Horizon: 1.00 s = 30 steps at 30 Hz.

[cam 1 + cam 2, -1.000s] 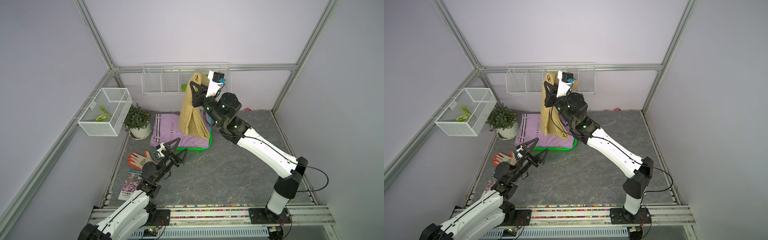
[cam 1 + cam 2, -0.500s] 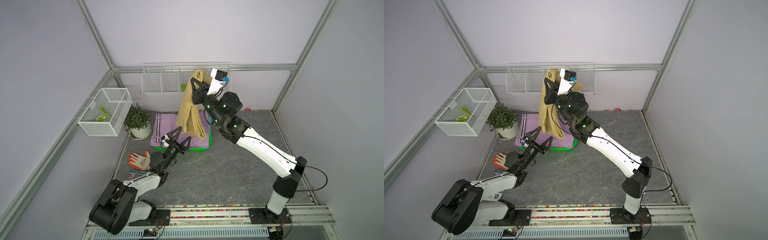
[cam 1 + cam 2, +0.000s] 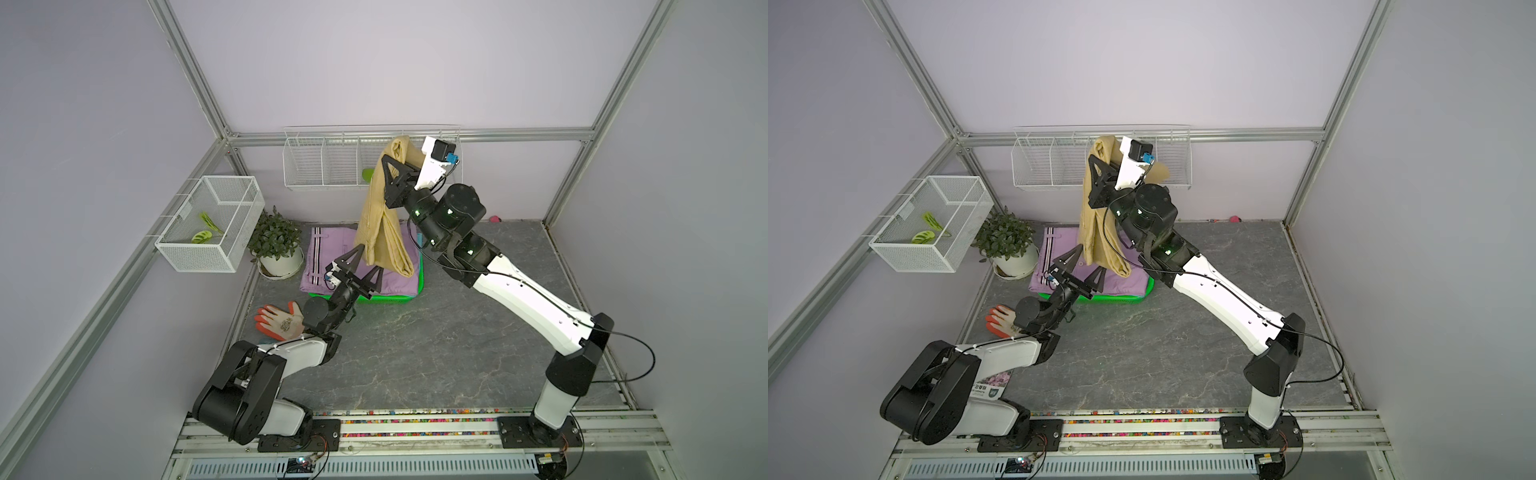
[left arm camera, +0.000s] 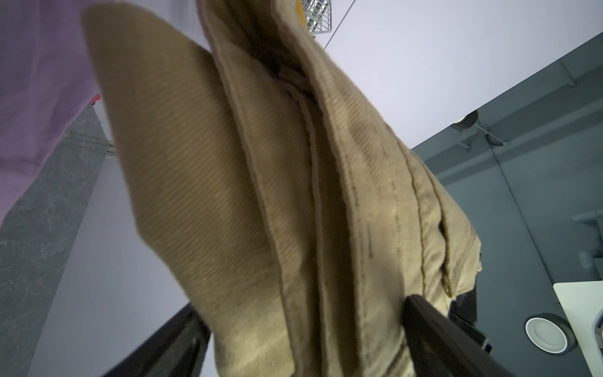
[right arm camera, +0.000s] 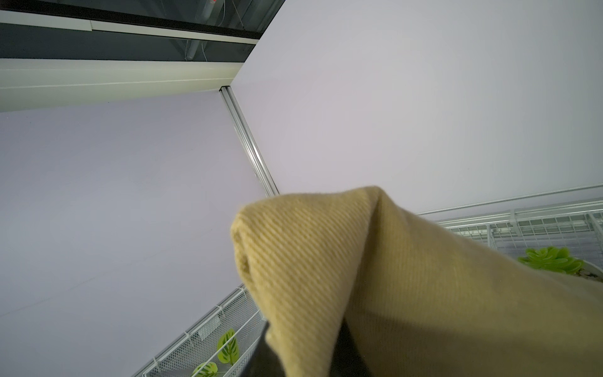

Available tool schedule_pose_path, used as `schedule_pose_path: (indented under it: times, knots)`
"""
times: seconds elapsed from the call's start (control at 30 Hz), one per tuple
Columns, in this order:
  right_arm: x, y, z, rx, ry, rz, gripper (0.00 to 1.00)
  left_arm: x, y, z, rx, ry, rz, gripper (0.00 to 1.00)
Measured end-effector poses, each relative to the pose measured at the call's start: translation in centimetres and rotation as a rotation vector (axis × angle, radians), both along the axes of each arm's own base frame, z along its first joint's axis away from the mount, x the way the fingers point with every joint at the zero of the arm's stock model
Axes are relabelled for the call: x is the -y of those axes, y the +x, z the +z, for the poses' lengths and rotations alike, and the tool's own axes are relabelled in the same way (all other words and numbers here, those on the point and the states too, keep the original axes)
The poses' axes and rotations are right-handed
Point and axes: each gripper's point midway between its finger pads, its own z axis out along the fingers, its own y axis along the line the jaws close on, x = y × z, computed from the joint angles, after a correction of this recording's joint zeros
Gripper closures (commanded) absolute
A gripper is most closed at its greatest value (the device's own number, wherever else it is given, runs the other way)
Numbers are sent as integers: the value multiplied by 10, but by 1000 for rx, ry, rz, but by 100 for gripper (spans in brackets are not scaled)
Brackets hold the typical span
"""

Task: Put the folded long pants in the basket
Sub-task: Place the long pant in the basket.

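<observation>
The tan folded long pants (image 3: 382, 224) should lie lengthwise in the basket, so next I need to grab them with my left gripper by their lower end, opposite my right gripper.
The tan folded long pants (image 3: 382, 224) (image 3: 1096, 224) hang lengthwise from my right gripper (image 3: 392, 160) (image 3: 1096, 160), which is shut on their top end, high above the basket (image 3: 386, 298) (image 3: 1113, 298). Cloth covers most of that gripper's fingers in the right wrist view, where the tan pants (image 5: 391, 293) fill the near part. Lilac pants (image 3: 332, 249) (image 3: 1059, 249) with a striped waistband lie across the green basket. My left gripper (image 3: 372, 257) (image 3: 1090, 257) (image 4: 303, 326) is open, its fingers on either side of the tan pants' (image 4: 261, 163) lower end.
An orange-fingered glove (image 3: 278, 322) lies on the floor beside my left arm. A potted plant (image 3: 274, 241) stands left of the basket, under a white mesh box (image 3: 212, 224). A white wire rack (image 3: 328, 162) hangs on the back wall. A booklet (image 3: 992, 384) lies under my left arm.
My left arm has stretched forward from near the glove, bringing its open gripper up around the lower end of the tan pants. My right gripper has raised the pants a little.
</observation>
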Motion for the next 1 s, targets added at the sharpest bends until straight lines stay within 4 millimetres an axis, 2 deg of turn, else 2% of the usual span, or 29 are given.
schedule_pose_path:
  times: [0.17,0.37,0.47,0.63,0.7,0.87,1.0]
  knots:
    - [1,1,0,-2,2,-1,100,6,7,-2,1,-10,-16,15]
    - [7,8,-3,-14,10,-12,100,10,11,0,10,-15,-33,32]
    - [9,11,-4,-16,8,-19,100,12,12,-2,8,-11,-35,47]
    - [14,11,-8,-25,1,-22,100,10,17,-4,13,0,-34,89]
    - [18,10,-10,-27,-2,-26,100,7,19,-3,19,4,-31,100]
    - [38,12,-23,-53,-20,-58,100,-9,25,-5,7,47,-37,100]
    - [64,17,-53,-112,-45,-116,100,-42,27,2,-22,134,-38,100]
